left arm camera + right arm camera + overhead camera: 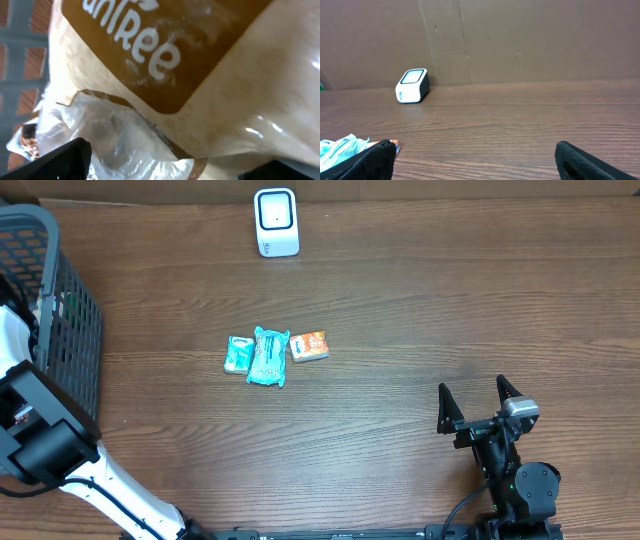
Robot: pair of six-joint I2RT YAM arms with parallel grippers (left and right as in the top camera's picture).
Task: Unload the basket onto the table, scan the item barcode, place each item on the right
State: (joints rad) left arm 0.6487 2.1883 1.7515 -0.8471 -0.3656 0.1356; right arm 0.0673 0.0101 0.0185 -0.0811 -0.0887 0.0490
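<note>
I should move the cream and brown bag [210, 75] from the basket to the table, so my left gripper should next grab its clear crinkled film edge [128, 144]. The printed body of the bag will stay uncovered.
A cream and brown bag [210, 75] with white lettering and a clear crinkled film edge fills the left wrist view, inside the grey basket [70, 330]. My left gripper [170, 167] is open, its dark fingers [65, 160] wide apart with the bag close in front; whether they touch it I cannot tell. In the overhead view the gripper itself is hidden inside the basket. The white scanner [276, 222] with a dark window stands at the table's far edge, seen as well in the right wrist view [412, 86]. My right gripper [473, 388] stands open and holds nothing, well above the table [475, 160].
Mid-table lie a teal packet [268, 356], a smaller teal packet [238, 353] and an orange packet [309, 346]. The teal packet's edge [337, 150] shows by my right gripper's left finger. A brown cardboard wall [520, 40] backs the table.
</note>
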